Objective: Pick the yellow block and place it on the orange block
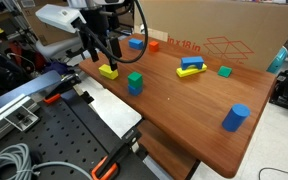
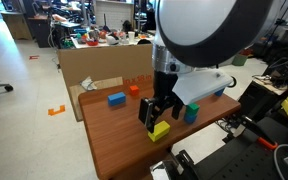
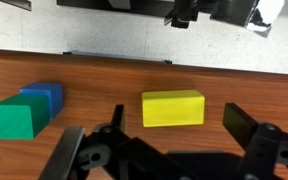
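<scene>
My fingertips are above the top of the yellow block [image 1: 108, 72] [image 3: 173, 108] in an exterior view, so it is too early to close. My gripper lowers next, then closes on the block.
The yellow block [image 3: 173, 108] lies on the wooden table near its edge, and shows in both exterior views [image 1: 108, 71] [image 2: 161, 130]. My gripper [image 3: 174, 135] is open and hovers just above it, with one finger on each side of the block and nothing held. It also shows in both exterior views [image 1: 99, 50] [image 2: 156, 110]. The orange block [image 2: 134, 90] sits farther back by the cardboard box, next to a blue block [image 2: 116, 99]. It also shows in an exterior view [image 1: 152, 44]. It is out of the wrist view.
A green cube [image 3: 14, 118] with a blue cube [image 3: 46, 96] under it stands beside the yellow block [image 1: 135, 83]. A yellow bar with a blue piece on it [image 1: 191, 66], a small green piece [image 1: 225, 71] and a blue cylinder [image 1: 235, 117] lie farther along. A cardboard box [image 1: 224, 35] backs the table.
</scene>
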